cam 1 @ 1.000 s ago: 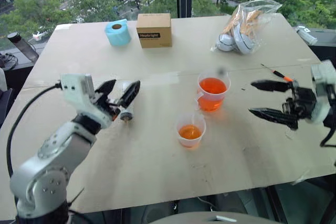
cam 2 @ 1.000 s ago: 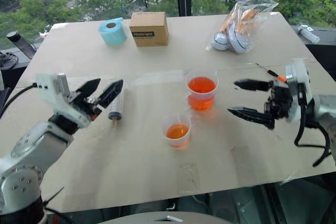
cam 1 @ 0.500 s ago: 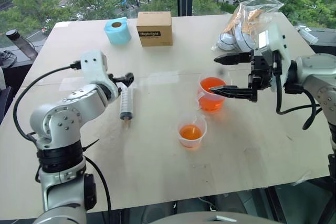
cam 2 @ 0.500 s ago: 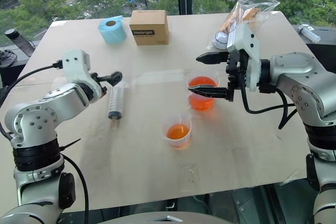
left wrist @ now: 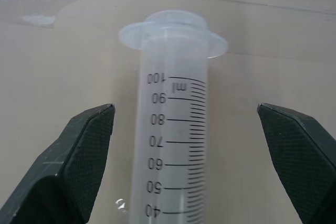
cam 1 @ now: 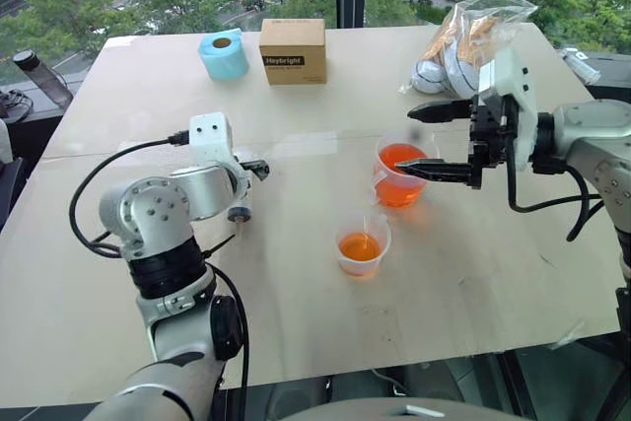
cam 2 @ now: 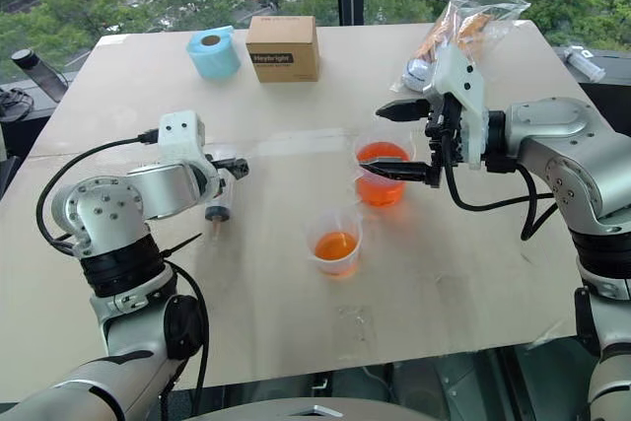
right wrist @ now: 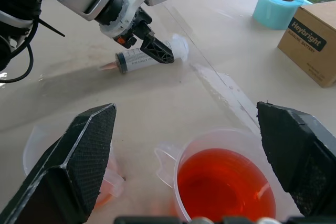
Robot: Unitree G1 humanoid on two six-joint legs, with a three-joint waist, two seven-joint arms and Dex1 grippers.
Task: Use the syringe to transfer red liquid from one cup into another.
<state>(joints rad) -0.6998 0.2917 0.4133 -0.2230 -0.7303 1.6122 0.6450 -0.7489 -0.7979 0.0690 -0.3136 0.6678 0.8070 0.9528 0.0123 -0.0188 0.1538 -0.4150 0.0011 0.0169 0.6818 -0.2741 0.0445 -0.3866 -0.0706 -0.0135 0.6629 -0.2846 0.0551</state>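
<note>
The syringe's body (left wrist: 170,129) is not yet far enough between my open fingers, so they would miss it if I closed now. My left gripper should go about 4 cm toward the syringe's flanged end first and then close on it.
The syringe (left wrist: 173,145) lies flat on the table, its round flange toward the far side and its tip (cam 1: 237,216) toward me. My left gripper (left wrist: 185,109) is open and tilted down over the barrel, one finger on each side and clear of it. The taller handled cup (cam 1: 394,190) holds red liquid (right wrist: 223,187). Just above and beside its rim, my right gripper (cam 1: 406,142) points left, open and empty. The shorter cup (cam 1: 361,244) stands nearer me with a little red liquid in it.
At the table's far edge stand a blue tape roll (cam 1: 221,56) and a brown box (cam 1: 293,50). A clear plastic bag (cam 1: 463,41) of items lies at the far right. A dark bottle (cam 1: 37,78) sits beyond the left edge.
My left gripper has tipped downward and sunk over the syringe barrel. My right gripper swung in from the right to the taller cup, then almost stopped. Both stayed open.
</note>
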